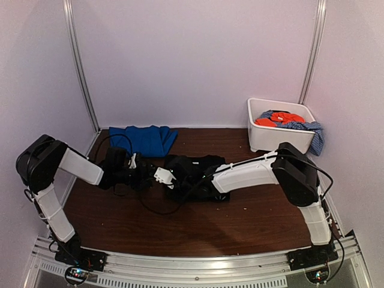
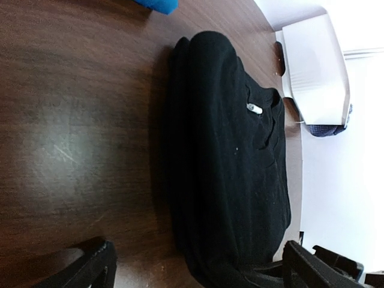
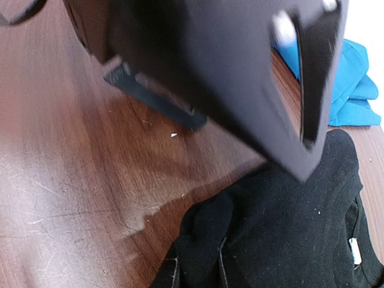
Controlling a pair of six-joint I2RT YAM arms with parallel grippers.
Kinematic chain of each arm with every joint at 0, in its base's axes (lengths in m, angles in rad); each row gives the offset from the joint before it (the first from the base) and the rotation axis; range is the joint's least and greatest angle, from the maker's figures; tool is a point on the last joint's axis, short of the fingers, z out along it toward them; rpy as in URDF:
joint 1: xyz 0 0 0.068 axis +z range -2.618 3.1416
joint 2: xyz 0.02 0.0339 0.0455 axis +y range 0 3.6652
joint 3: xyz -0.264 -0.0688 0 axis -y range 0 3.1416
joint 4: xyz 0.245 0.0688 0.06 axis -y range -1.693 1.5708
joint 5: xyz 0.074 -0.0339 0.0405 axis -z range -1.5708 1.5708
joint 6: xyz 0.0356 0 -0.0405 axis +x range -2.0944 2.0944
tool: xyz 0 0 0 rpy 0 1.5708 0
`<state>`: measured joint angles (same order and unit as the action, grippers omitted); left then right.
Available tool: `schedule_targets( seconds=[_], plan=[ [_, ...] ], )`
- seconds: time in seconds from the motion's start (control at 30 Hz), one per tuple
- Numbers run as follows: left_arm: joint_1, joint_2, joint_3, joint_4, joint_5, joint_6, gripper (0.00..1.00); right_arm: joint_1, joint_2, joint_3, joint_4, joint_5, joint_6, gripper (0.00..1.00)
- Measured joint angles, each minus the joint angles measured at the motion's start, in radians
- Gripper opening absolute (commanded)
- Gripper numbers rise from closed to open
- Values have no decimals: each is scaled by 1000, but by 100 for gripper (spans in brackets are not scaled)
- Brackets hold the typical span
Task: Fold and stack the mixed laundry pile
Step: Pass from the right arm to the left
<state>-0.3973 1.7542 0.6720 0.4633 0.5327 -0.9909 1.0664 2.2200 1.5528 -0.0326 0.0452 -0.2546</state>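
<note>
The black garment point(image 1: 201, 171) needs to be stacked folded on the royal-blue garment, so my left gripper will next grab it across its folded side edge, with the layers together.
The black garment point(image 1: 201, 171) lies partly folded in the middle of the table. My left gripper point(image 1: 163, 177) is open at its left edge, and in the left wrist view point(image 2: 201, 267) its jaws stand wide apart on either side of the cloth point(image 2: 228, 156). My right gripper point(image 1: 191, 183) is shut on a fold of the black garment point(image 3: 300, 228), pinching it in the right wrist view point(image 3: 198, 270). The royal-blue garment point(image 1: 144, 139) lies folded at the back left. The orange-red garment point(image 1: 279, 118) and the blue-white speckled one point(image 1: 309, 129) sit in the tub.
The white plastic tub point(image 1: 258, 135) stands at the back right against the wall. White walls close in the brown table point(image 1: 240, 222) on three sides. A black cable point(image 1: 153, 210) loops in the air from the right arm.
</note>
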Motion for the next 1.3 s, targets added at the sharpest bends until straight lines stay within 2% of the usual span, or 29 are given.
schedule_targets(
  seconds=[0.3,0.43,0.53,0.6,0.7,0.77,0.8,0.87,1.0,1.13,1.3],
  plan=[
    [-83,133,70,148,-5,-166,98,-2,-1,0,0,-43,0,4],
    [-102,179,92,208,-4,-234,89,-1,-7,0,0,-48,0,4],
    [-108,200,100,230,-6,-270,79,0,-14,0,0,-47,0,4],
    [-109,210,102,236,-5,-291,71,2,-19,0,3,-47,0,4],
    [-109,220,105,227,-11,-311,38,5,-27,0,14,-47,0,8],
    [-110,230,112,200,-19,-307,12,8,-39,-8,28,-47,0,16],
    [-111,238,122,180,-18,-296,0,8,-48,-18,33,-47,0,24],
    [-111,246,159,119,-15,-260,0,9,-72,-50,44,-47,3,34],
    [-124,261,365,-194,-64,-79,0,8,-146,-145,77,-41,28,59],
    [-122,298,623,-504,-173,142,0,-5,-315,-292,128,-39,77,68],
    [-121,424,970,-788,-309,383,0,-72,-515,-449,204,-46,160,78]
  ],
)
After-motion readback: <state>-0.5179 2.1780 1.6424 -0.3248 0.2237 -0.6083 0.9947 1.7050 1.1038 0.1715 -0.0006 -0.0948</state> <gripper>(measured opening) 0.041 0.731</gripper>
